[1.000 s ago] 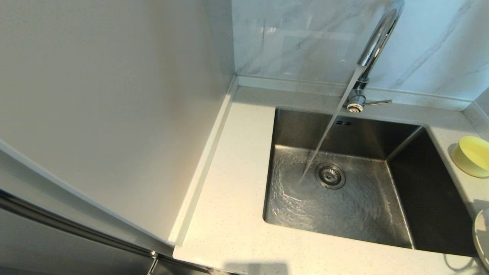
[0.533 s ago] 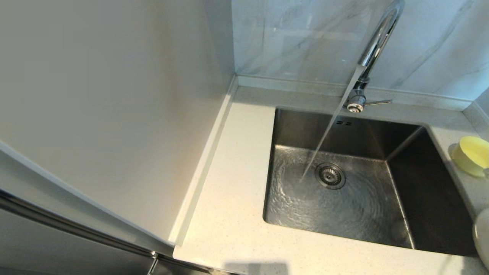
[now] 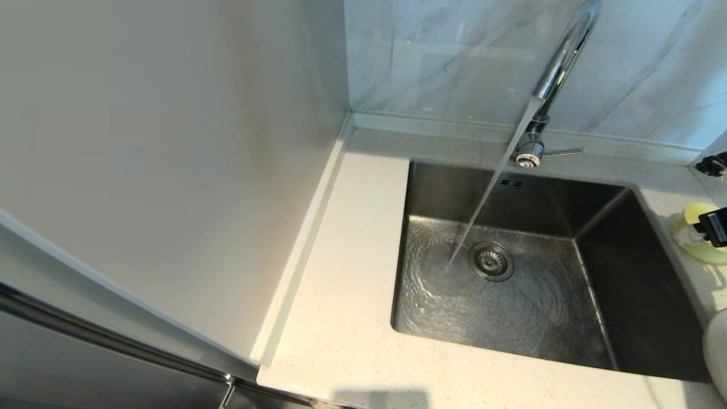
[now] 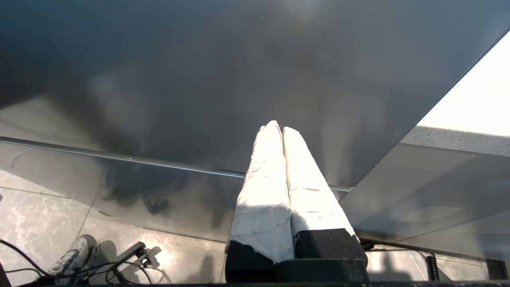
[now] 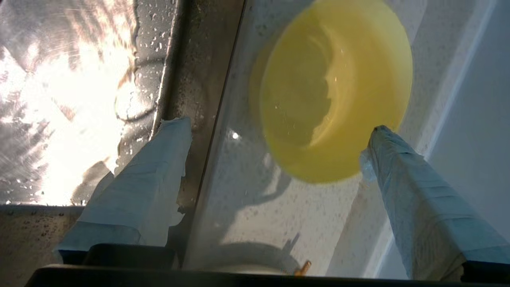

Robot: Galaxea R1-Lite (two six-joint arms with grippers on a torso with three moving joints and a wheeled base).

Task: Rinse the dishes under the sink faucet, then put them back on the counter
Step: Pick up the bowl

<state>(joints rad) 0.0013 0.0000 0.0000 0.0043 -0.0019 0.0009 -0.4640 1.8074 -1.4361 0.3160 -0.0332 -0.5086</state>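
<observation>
Next, my right gripper grips the bowl by its rim (image 3: 696, 204) to rinse the pale-yellow bowl under the sink faucet (image 3: 559, 62).
Water runs from the chrome sink faucet (image 3: 559, 62) into the steel sink (image 3: 642, 284), landing just left of the strainer drain (image 3: 491, 261). The pale-yellow bowl (image 3: 688, 234) stands on the counter (image 3: 352, 284) right of the sink. My right gripper (image 3: 714, 196) reaches in from the right edge and hovers open over the bowl. In the right wrist view the gripper (image 5: 277, 125) straddles the bowl (image 5: 334, 87), one fingertip (image 5: 384, 137) close to its rim. The cream plate (image 3: 717, 346) lies nearer me, with a chopstick tip (image 5: 303, 266) on its rim (image 5: 247, 268). My left gripper (image 4: 277, 127) is parked, shut and empty.
The faucet's thin lever (image 3: 562, 151) points right at its base. A tall pale cabinet panel (image 3: 170, 170) closes off the counter's left side. Marble tiles (image 3: 454, 57) rise behind the low back edge. Left of the sink is a strip of bare counter.
My right gripper has come into the head view from the right edge and now partly covers the bowl. The water keeps running.
</observation>
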